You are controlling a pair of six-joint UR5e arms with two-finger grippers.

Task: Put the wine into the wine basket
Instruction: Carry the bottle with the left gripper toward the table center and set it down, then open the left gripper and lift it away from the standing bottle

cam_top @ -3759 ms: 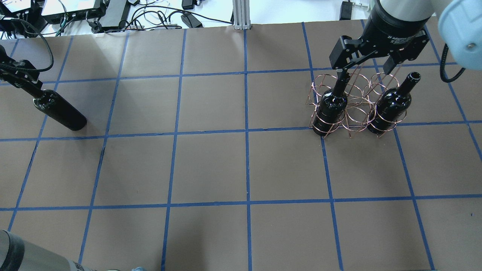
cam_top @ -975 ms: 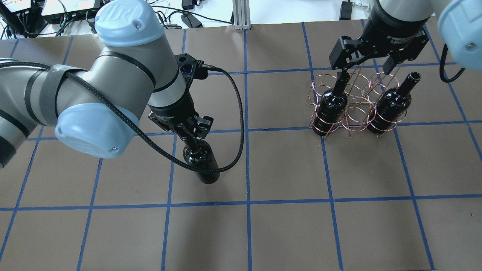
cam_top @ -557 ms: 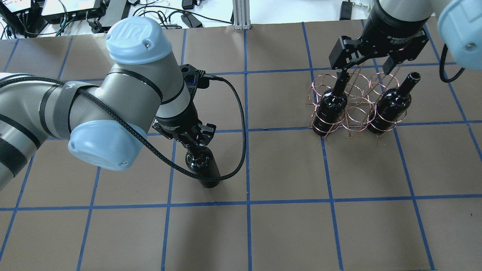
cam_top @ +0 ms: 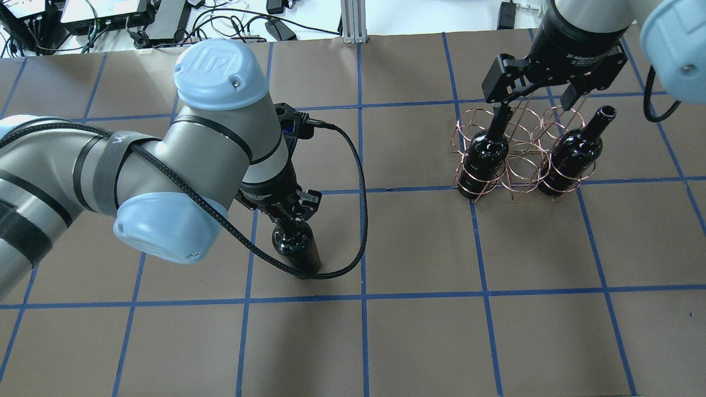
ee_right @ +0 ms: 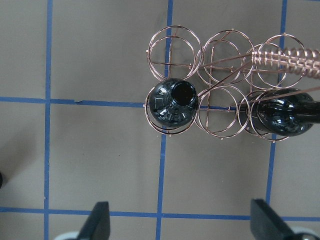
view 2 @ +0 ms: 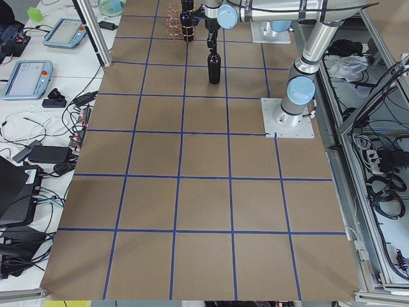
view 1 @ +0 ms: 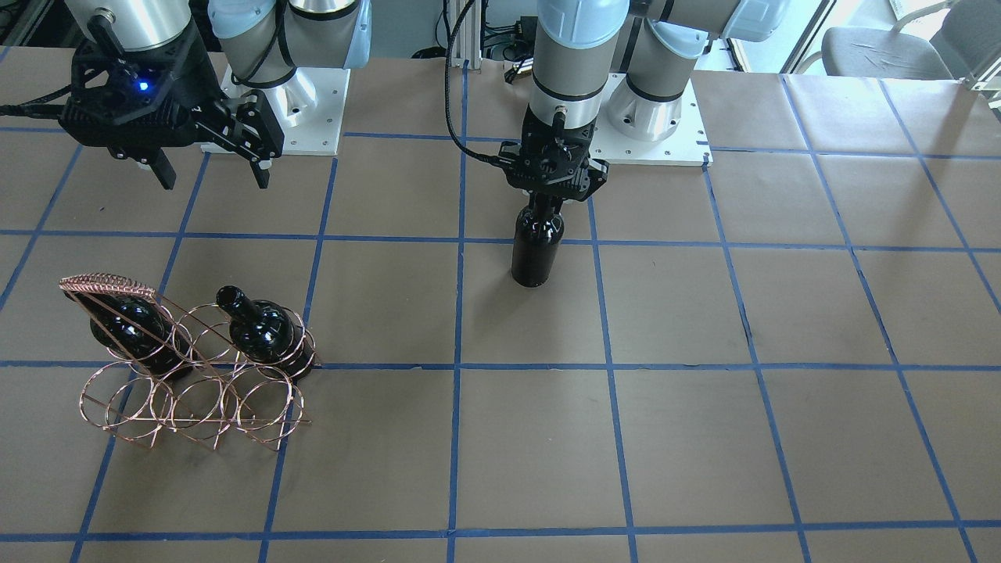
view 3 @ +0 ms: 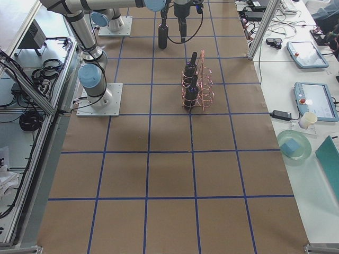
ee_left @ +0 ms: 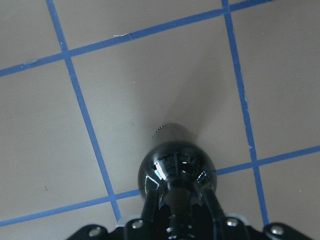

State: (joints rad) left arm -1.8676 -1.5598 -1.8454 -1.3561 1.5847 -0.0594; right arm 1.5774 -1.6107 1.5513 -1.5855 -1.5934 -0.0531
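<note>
My left gripper releases the black wine bottle now, since it stands upright with its round base [view 1: 531, 280] meeting the brown paper [view 1: 527, 292] and would stay standing.
My left gripper [cam_top: 288, 212] is shut on the neck of a glossy black wine bottle [cam_top: 298, 248] and holds it upright near the table's middle; I cannot tell if its base touches the paper. The bottle also shows in the front view [view 1: 536, 250] and the left wrist view [ee_left: 175, 167]. The copper wire wine basket [cam_top: 518, 157] stands at the right with two other black bottles [cam_top: 485, 157] [cam_top: 573, 151] in its end rings. My right gripper [cam_top: 534, 102] hangs open and empty above the basket [ee_right: 225, 50], its fingers [ee_right: 97, 222] wide apart.
The basket's slanted wrapped handle [view 1: 105, 281] rises over one bottle. Its middle rings [ee_right: 220, 120] hold nothing. Cables and devices [cam_top: 165, 22] and a metal post [cam_top: 353, 22] line the table's far edge. Brown paper with blue tape lines covers the table [cam_top: 419, 342].
My left arm has carried the bottle from the far left to the middle of the table and is still drifting right. The right gripper and the basket have not moved.
</note>
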